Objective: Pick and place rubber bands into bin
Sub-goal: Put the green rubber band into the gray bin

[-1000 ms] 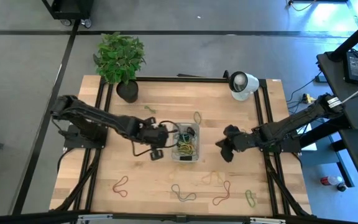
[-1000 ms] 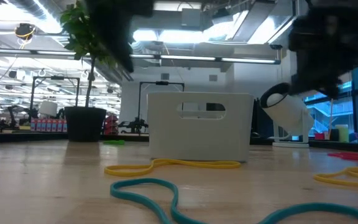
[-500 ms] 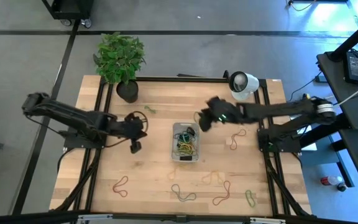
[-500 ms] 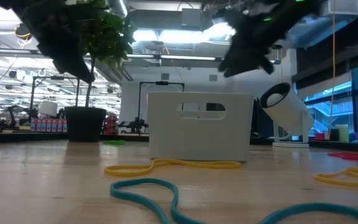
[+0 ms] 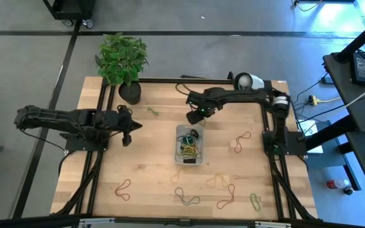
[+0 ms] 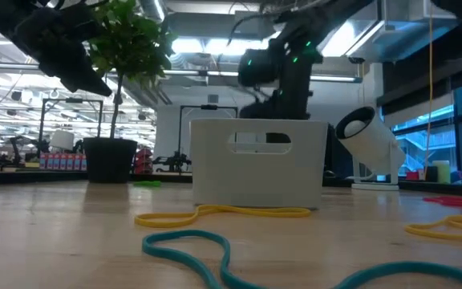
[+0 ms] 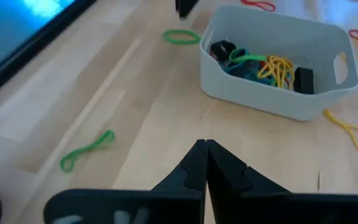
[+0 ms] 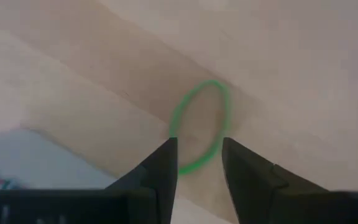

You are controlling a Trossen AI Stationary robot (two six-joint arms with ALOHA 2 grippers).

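Note:
The green rubber band needs to drop among the other rubber bands in the bin (image 8: 48,165), so I will grab it by its rounded end (image 8: 194,167) with my right gripper next.
The bin (image 5: 189,144) sits mid-table on its base, with several rubber bands (image 7: 263,65) tangled inside. My right gripper (image 8: 196,144) hovers open, pointing down, just beyond the bin's far side over a green rubber band (image 8: 201,124) that lies flat on the wood; its fingers touch nothing. My left gripper (image 7: 202,146) is shut and empty, pulled back toward the table's left side (image 5: 132,126). Another green band (image 7: 87,150) lies in front of it. More loose bands lie near the front edge: red (image 5: 124,187), teal (image 5: 185,196) and yellow (image 6: 223,213).
A potted plant (image 5: 122,60) stands at the far left corner and a round white lamp-like object (image 5: 247,85) at the far right. A red band (image 5: 241,140) lies right of the bin. Bare wood lies between the left gripper and the bin.
My left gripper has drawn back from the bin toward the table's left edge, staying shut. My right gripper has swung from the right of the bin toward the far side and leftward, tipped downward, and now hangs over the green band behind the bin.

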